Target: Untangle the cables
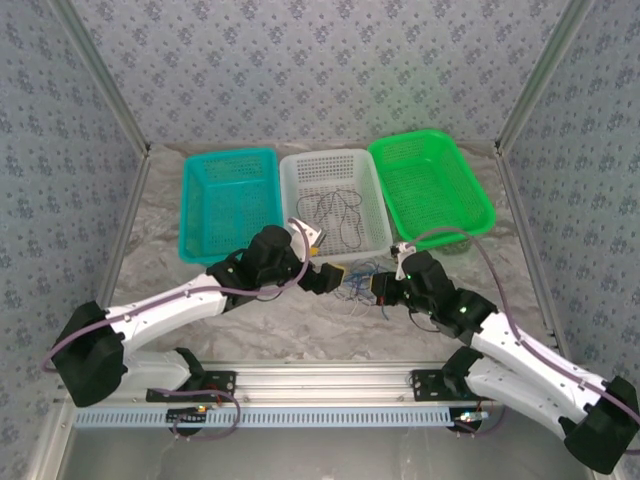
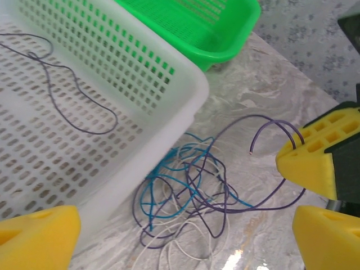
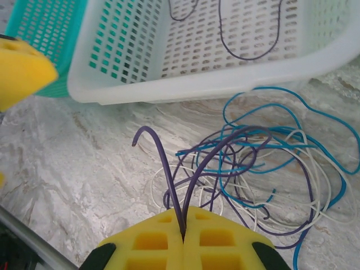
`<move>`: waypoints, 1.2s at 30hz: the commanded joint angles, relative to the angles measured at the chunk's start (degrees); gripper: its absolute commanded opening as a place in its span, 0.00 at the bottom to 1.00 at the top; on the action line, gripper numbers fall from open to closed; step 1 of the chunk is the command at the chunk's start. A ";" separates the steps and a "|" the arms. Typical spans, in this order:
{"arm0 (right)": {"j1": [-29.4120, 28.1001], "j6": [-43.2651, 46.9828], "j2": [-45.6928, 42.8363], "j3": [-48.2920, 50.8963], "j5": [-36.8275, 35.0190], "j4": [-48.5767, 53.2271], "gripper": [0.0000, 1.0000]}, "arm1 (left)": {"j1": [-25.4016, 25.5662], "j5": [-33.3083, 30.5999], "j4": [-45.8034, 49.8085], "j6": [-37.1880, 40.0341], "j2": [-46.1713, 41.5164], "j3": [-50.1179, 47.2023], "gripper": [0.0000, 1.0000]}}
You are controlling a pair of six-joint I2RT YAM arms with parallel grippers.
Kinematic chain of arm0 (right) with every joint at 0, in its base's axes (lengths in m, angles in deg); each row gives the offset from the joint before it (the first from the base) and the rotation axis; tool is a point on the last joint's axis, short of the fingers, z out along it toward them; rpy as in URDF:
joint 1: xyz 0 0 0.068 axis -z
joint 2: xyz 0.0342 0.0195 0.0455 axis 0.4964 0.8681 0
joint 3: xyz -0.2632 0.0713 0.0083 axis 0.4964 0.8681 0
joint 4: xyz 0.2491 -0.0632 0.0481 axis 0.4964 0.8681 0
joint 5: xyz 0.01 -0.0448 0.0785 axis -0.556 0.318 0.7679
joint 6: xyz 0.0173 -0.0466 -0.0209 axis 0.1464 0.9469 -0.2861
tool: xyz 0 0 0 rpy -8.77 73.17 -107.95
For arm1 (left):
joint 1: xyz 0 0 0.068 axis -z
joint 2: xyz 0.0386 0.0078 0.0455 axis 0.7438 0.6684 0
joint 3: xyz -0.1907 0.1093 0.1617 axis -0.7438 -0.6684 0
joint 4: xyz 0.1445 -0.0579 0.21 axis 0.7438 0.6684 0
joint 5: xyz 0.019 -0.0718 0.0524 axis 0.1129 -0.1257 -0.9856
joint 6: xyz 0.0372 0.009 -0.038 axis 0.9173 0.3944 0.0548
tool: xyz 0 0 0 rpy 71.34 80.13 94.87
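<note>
I should next grab the purple cable (image 2: 263, 127) with my left gripper near the cable's loose end, beside my right gripper, to pull the length of the cable out of the tangle (image 2: 191, 194).
A tangle of thin purple, blue and white cables (image 1: 357, 282) lies on the marble tabletop just in front of the white basket (image 1: 296, 190). The left wrist view shows the tangle (image 2: 191, 194) against the white basket's corner (image 2: 169, 129). My right gripper (image 3: 184, 233) is shut on a bent purple cable (image 3: 163, 163) whose free end curls up and left of the tangle (image 3: 264, 163). My left gripper (image 2: 183, 242) is open above the tangle, its fingers far apart, with nothing between them. Loose purple cables (image 1: 335, 210) lie inside the white basket.
A teal basket (image 1: 230, 200) stands left of the white one and a green basket (image 1: 430, 180) to its right, all three in a row at the back. Patterned walls close in the table on both sides. Both grippers (image 1: 325, 275) (image 1: 385, 290) face each other closely.
</note>
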 commanded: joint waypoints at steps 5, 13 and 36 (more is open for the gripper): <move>0.32 3.70 -1.79 -0.38 3.23 -0.88 0.04 | 1.48 4.86 -3.03 1.46 2.68 1.19 0.93; 0.26 4.79 -2.33 1.53 5.00 -4.14 0.02 | 1.49 10.63 -11.26 -1.38 7.04 2.50 0.85; -0.29 5.94 -3.21 2.59 8.53 -5.61 0.02 | 1.58 18.77 -17.30 -0.73 11.45 5.17 0.18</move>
